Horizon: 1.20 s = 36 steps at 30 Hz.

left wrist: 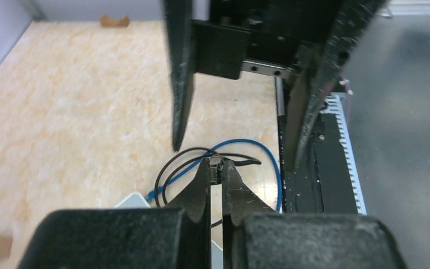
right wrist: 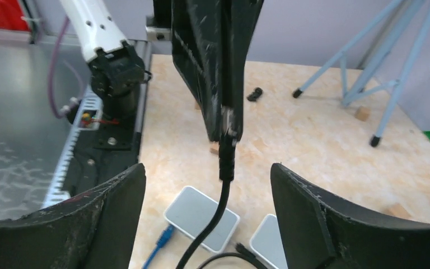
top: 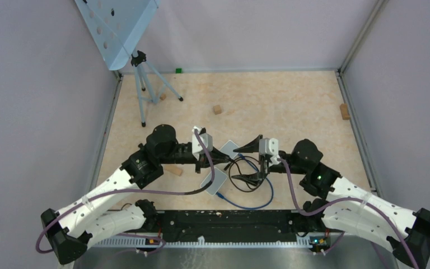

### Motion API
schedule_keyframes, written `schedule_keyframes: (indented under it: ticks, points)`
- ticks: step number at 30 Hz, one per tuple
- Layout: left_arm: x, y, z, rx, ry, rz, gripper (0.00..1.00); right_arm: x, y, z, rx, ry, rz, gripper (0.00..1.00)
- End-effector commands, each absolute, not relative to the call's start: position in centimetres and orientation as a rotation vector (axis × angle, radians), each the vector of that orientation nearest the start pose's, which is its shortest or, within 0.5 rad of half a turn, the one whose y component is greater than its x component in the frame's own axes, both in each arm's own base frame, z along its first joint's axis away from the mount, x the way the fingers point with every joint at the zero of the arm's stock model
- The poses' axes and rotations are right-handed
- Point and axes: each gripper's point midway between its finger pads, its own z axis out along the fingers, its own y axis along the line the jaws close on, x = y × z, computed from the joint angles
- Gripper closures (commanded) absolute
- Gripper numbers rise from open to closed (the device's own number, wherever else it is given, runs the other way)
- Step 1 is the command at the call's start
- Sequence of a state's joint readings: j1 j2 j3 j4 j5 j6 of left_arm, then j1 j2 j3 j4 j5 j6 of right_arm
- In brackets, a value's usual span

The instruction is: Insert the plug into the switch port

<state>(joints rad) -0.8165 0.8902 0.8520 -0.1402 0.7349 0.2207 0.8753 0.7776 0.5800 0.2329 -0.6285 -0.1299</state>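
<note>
I need to insert the plug, so I should grab it with my right gripper at its black cable end [top: 233,161] [right wrist: 227,163], behind the plug's clear tip, which stays free.
In the left wrist view my left gripper [left wrist: 217,169] is shut on a small clear plug [left wrist: 218,162] at its fingertips. In the right wrist view that plug [right wrist: 230,126] hangs above the floor in the left fingers [right wrist: 215,61], its black cable [right wrist: 222,185] drooping down. Below it lie two grey switches [right wrist: 200,216] [right wrist: 269,240]; their ports are not visible. My right gripper [right wrist: 207,171] stands wide open on either side of the cable, touching nothing. From above, both grippers [top: 224,162] [top: 253,161] meet over the switches [top: 215,180].
A blue cable [top: 260,199] runs into the nearer switch and loops toward the arm bases. Small wooden blocks [top: 217,109] [top: 344,111] [top: 173,169] lie on the floor. A blue tripod [top: 143,84] stands at the back left. Walls enclose the floor.
</note>
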Motion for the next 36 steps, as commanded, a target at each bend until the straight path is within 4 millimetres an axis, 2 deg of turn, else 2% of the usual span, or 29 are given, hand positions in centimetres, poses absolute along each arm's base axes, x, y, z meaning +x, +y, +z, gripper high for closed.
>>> schedule_keyframes:
  ticks: [1, 3, 5, 8, 11, 16, 18, 21, 24, 27, 32, 36]
  points:
    - [16.1, -28.3, 30.8, 0.904, 1.482, -1.045, 1.0, 13.7, 28.9, 27.3, -1.163, 1.019, 0.89, 0.2]
    - [17.8, -27.1, 30.7, 0.627, 1.612, -1.053, 1.0, 14.4, 28.7, 26.3, -1.142, 0.974, 0.834, 0.2]
    - [18.7, -26.0, 29.8, 0.382, 1.736, -1.083, 1.0, 14.9, 28.6, 26.7, -1.068, 0.909, 0.789, 0.19]
    - [18.0, -26.2, 28.7, 0.191, 1.83, -1.225, 1.0, 16.1, 28.9, 27.7, -0.957, 0.869, 0.722, 0.19]
    - [17.1, -26.7, 27.5, 0.065, 1.897, -1.348, 1.0, 16.7, 30.4, 28.3, -0.946, 0.851, 0.64, 0.19]
    - [16.5, -27.0, 27.6, 0.038, 1.91, -1.414, 1.0, 17.4, 32.0, 29.1, -0.911, 0.829, 0.563, 0.2]
    - [16.5, -26.8, 27.9, 0.044, 1.909, -1.404, 1.0, 17.3, 32.3, 29.0, -0.909, 0.822, 0.572, 0.28]
    - [16.5, -26.7, 27.9, 0.049, 1.91, -1.389, 1.0, 17.1, 32.8, 28.2, -0.936, 0.831, 0.582, 0.46]
    - [16.4, -26.8, 27.8, 0.046, 1.917, -1.399, 1.0, 17.1, 33.0, 27.4, -0.953, 0.841, 0.585, 0.59]
    - [16.3, -26.9, 27.6, 0.042, 1.925, -1.412, 1.0, 17.0, 33.0, 26.8, -0.963, 0.85, 0.588, 0.64]
    - [16.2, -27.0, 27.8, 0.045, 1.916, -1.428, 1.0, 16.9, 33.3, 25.7, -1.006, 0.874, 0.59, 0.65]
    - [16.1, -27.0, 28.0, 0.048, 1.913, -1.437, 1.0, 16.9, 33.3, 25.0, -1.03, 0.887, 0.582, 0.7]
